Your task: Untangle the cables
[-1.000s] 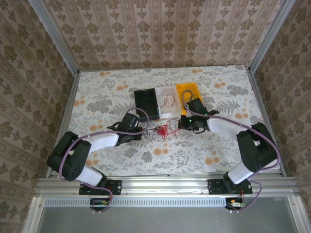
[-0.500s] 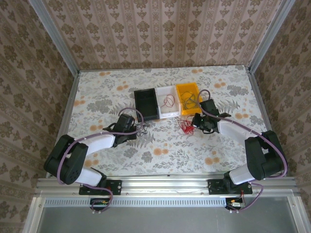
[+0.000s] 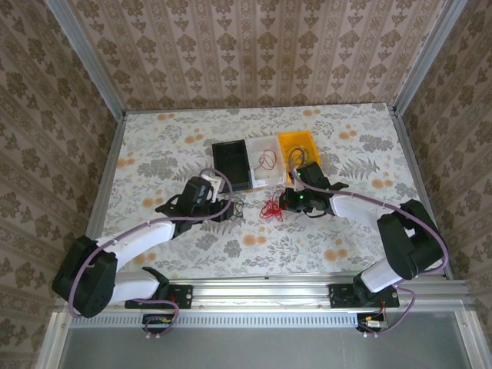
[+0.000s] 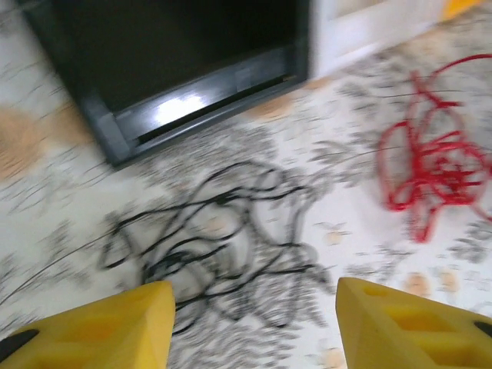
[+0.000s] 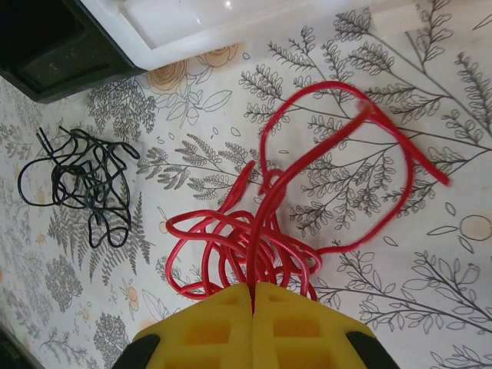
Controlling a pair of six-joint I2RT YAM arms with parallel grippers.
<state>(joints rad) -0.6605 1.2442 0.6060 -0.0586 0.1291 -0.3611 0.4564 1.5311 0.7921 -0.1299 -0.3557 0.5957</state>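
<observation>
My left gripper is going to grip the red cable by loops nearest the dark cable (image 3: 265, 211) (image 4: 397, 183), and this leaves the right gripper's piece of cable free to untangle.
A dark cable (image 4: 223, 238) lies in a loose tangle on the patterned table, just ahead of my left gripper (image 4: 254, 304), whose yellow fingers stand apart with nothing between them. From above, that dark cable (image 3: 235, 207) sits beside the left gripper (image 3: 223, 207). To its right, a bright red cable (image 5: 261, 238) is bunched in loops. My right gripper (image 5: 254, 288) is shut on one of its strands. Seen from above, the red cable (image 3: 270, 209) lies apart from the dark one, with the right gripper (image 3: 284, 201) at its right side.
Three bins stand in a row behind the cables: a black bin (image 3: 232, 165), a white bin (image 3: 256, 178) with a thin red wire inside, and an orange bin (image 3: 286, 141) with dark wire in it. The black bin (image 4: 115, 131) is close ahead of the left fingers.
My left gripper has opened and let the dark cable drop onto the table. The right gripper, still shut on the red cable, has swung back left toward the middle.
</observation>
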